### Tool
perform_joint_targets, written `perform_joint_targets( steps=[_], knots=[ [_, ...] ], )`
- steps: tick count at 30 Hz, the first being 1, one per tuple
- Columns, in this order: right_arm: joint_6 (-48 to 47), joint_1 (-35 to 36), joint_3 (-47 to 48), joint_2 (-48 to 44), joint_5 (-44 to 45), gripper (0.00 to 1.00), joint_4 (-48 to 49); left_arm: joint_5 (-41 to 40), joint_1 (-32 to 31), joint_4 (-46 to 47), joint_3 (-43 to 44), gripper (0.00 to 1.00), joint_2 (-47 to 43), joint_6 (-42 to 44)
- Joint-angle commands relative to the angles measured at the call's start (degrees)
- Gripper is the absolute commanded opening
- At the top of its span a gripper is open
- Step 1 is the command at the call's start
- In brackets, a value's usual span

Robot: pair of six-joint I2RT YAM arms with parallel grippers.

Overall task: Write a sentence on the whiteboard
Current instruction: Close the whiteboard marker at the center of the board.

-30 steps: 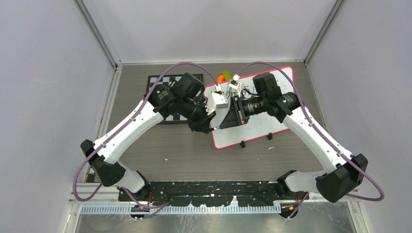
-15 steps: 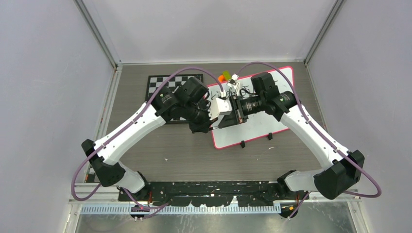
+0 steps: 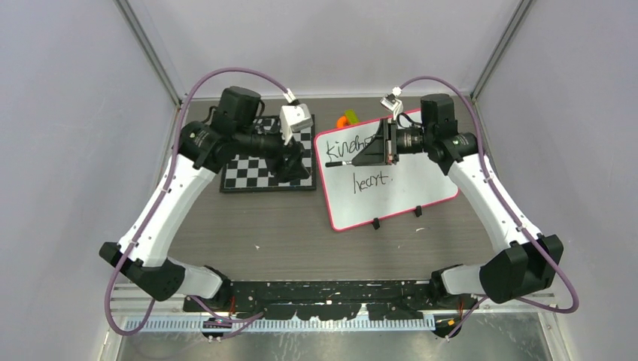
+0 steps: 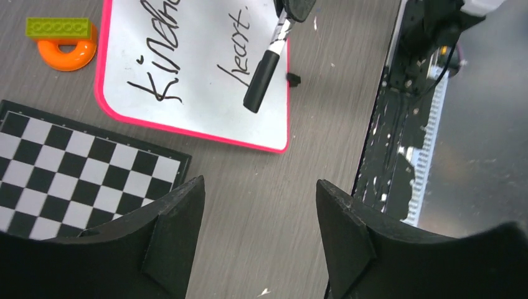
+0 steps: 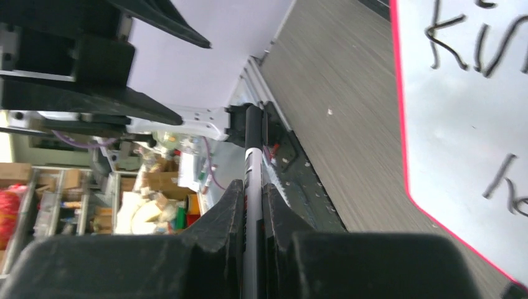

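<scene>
Both fingers of my left gripper are short of the marker's cap, so it moves toward its black cap point(image 3: 335, 163) point(image 4: 261, 81), before it closes on the marker.
The whiteboard point(image 3: 421, 177), white with a pink frame, lies right of centre. The sentence point(image 3: 372, 180) is in black handwriting on two lines; "heart." reads plainly, and the right arm covers part of the upper line. My right gripper point(image 3: 361, 158) hangs over the board's left half, shut on a black marker point(image 3: 338, 162) that points left. In the right wrist view the marker point(image 5: 252, 149) is pinched between both fingers point(image 5: 231, 212). My left gripper point(image 3: 297, 162) is open above the checkerboard, holding nothing. In its wrist view the marker point(image 4: 264, 68) lies over the whiteboard point(image 4: 193, 68).
A black-and-white checkerboard point(image 3: 256, 169) lies left of the whiteboard. An orange ring point(image 4: 62, 55) under a green brick point(image 4: 57, 27) sits beyond the board's far-left corner. Two black clips point(image 3: 375, 222) sit on the board's near edge. A black rail point(image 3: 323, 289) lines the table front.
My left gripper let go of the marker's end, opened and drew back left over the checkerboard. The right arm rose slightly with the marker, uncovering the writing.
</scene>
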Motion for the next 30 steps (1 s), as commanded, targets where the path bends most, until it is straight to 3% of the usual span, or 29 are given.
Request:
perform_joint_targets(
  steps=[1,5,10,15,24,28,30],
  knots=[
    [21.2,0.6,-3.9,-2.7,-5.2,0.00,22.4,9.5,3.1,8.6,-4.6,0.67,-3.8,-5.5],
    [28.3,2.3,-5.7,-1.8,-5.8,0.00,27.1,2.3,1.6,10.0,-5.7,0.71,-3.7,-1.0],
    [28.5,6.2,-6.1,-1.1,-4.7,0.00,26.0,-9.6,-6.8,7.0,-6.8,0.72,-5.1,13.3],
    [27.7,8.7,-6.0,-1.0,-4.6,0.00,24.5,-17.6,-12.0,7.8,-8.1,0.65,-5.1,17.1],
    [20.3,9.7,-4.3,-2.0,-3.6,0.00,17.1,-18.8,-12.6,7.6,-9.9,0.27,-5.2,18.1],
    [18.1,10.3,-3.7,-2.0,-2.8,0.00,15.5,-15.3,-12.8,7.2,-7.6,0.06,-3.9,14.0],
    [15.4,10.8,-2.7,-1.7,-2.2,0.00,13.1,-12.1,-13.0,7.2,-6.1,0.00,-2.9,10.4]
  ],
)
